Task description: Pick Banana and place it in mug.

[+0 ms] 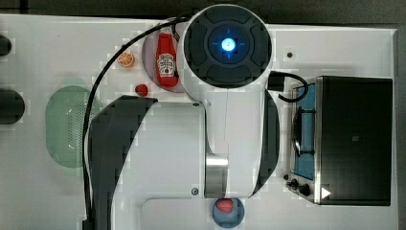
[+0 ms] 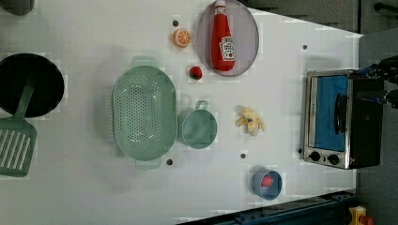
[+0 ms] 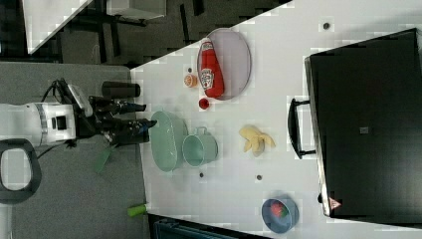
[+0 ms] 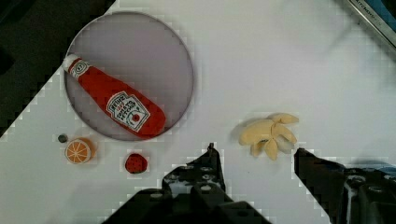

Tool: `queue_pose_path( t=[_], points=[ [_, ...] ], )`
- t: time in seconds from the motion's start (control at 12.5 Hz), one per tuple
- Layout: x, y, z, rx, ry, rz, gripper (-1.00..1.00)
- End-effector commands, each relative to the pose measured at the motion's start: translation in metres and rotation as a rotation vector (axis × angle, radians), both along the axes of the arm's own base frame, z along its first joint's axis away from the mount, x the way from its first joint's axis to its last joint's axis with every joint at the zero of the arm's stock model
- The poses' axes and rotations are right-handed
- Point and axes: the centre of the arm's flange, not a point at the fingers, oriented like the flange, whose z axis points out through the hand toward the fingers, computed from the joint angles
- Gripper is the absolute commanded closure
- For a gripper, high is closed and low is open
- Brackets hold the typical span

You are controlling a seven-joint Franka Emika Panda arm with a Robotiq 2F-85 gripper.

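Observation:
The banana needs to go into the small pale green mug (image 2: pixel 199 128), so my gripper should next grip the banana by its middle (image 2: pixel 250 120).
The pale yellow banana (image 2: pixel 250 121) lies on the white table between the mug and the toaster oven, also seen as banana (image 3: pixel 255 140). The small pale green mug (image 2: pixel 199 128) stands upright against the colander's side, handle toward the plate; it shows again as mug (image 3: pixel 199 149). My gripper (image 4: pixel 257 158) is open, well above the table, with nothing between its fingers. In the wrist view the banana (image 4: pixel 268 135) lies just past the fingertips, nearer one finger. The right view shows the gripper (image 3: pixel 142 119) off the table's edge, beyond the colander. The arm hides banana and mug in the top view.
A large green colander (image 2: pixel 143 110) sits beside the mug. A ketchup bottle (image 2: pixel 223 42) lies on a grey plate (image 2: pixel 248 28), with an orange slice (image 2: pixel 182 37) and a strawberry (image 2: pixel 195 71) nearby. A blue bowl (image 2: pixel 277 190) and a toaster oven (image 2: pixel 338 122) flank the banana.

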Motion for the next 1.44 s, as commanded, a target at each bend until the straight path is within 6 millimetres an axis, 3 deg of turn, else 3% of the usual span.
queue_pose_path(
  t=[0.08, 0.24, 0.4, 0.56, 1.04, 1.44],
  points=[
    [-0.161, -0.031, 0.085, 0.014, 0.027, -0.065, -0.57],
    [-0.161, -0.030, 0.081, 0.014, 0.034, -0.063, -0.99],
    [-0.155, -0.030, 0.065, 0.014, 0.050, -0.045, -1.00],
    [-0.143, -0.030, 0.036, 0.014, 0.047, 0.006, -1.00],
    [-0.106, -0.028, -0.113, 0.014, 0.066, 0.277, -1.00],
    [-0.083, -0.028, -0.225, 0.008, 0.063, 0.534, -1.00]
  ],
)
